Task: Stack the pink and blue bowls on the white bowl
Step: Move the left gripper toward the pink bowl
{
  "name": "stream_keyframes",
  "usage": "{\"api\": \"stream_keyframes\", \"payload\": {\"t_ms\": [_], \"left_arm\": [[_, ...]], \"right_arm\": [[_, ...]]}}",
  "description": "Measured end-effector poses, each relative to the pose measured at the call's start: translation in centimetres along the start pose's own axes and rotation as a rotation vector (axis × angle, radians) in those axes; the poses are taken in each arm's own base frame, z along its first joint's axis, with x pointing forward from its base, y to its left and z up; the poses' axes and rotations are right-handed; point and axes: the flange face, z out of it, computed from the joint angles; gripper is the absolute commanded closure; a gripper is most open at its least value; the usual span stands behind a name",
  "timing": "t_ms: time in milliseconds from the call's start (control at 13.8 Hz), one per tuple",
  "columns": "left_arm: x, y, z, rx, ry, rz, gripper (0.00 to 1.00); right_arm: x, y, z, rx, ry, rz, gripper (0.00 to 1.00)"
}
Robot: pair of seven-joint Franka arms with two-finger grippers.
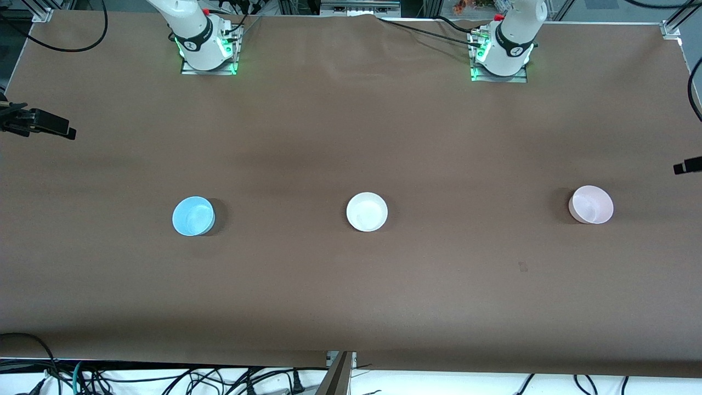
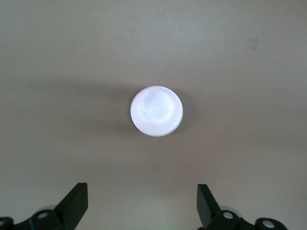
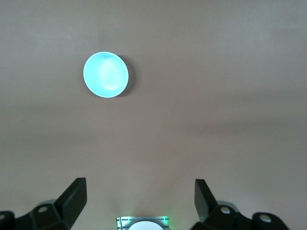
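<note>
My left gripper grabs the pale pink bowl by its rim (image 1: 591, 186) next, to stack it on the white bowl (image 1: 367, 211).
Three bowls stand in a row on the brown table. The light blue bowl (image 1: 193, 215) is toward the right arm's end, the white bowl (image 1: 367, 211) is in the middle, and the pale pink bowl (image 1: 590, 204) is toward the left arm's end. Both grippers show in part in the front view. My left gripper (image 2: 142, 191) is open and empty, high over the table, with the pink bowl (image 2: 157, 111) below it looking almost white. My right gripper (image 3: 140, 187) is open and empty, high over the table, with the blue bowl (image 3: 105, 74) below it.
The arm bases (image 1: 208, 49) (image 1: 500, 52) stand at the table's edge farthest from the front camera. Black grippers (image 1: 38, 122) (image 1: 687, 165) reach in at both ends of the table. A small dark mark (image 1: 522, 267) is on the cloth. Cables lie along the nearest edge.
</note>
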Motion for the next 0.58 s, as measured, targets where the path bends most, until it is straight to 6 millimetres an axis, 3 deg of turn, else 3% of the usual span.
{"api": "stream_keyframes", "payload": {"t_ms": [217, 434, 579], "left_arm": [[2.8, -3.8, 6.4, -0.039, 0.004, -0.002, 0.0], [4.6, -4.4, 12.1, -0.055, 0.043, 0.029, 0.0], [4.5, -5.4, 16.1, -0.099, 0.089, 0.053, 0.0]], "right_arm": [[0.2, 0.0, -0.3, -0.001, 0.008, 0.001, 0.01], [0.4, 0.0, -0.2, -0.002, 0.007, 0.001, 0.01], [0.5, 0.0, -0.1, -0.002, 0.006, 0.001, 0.01]]}}
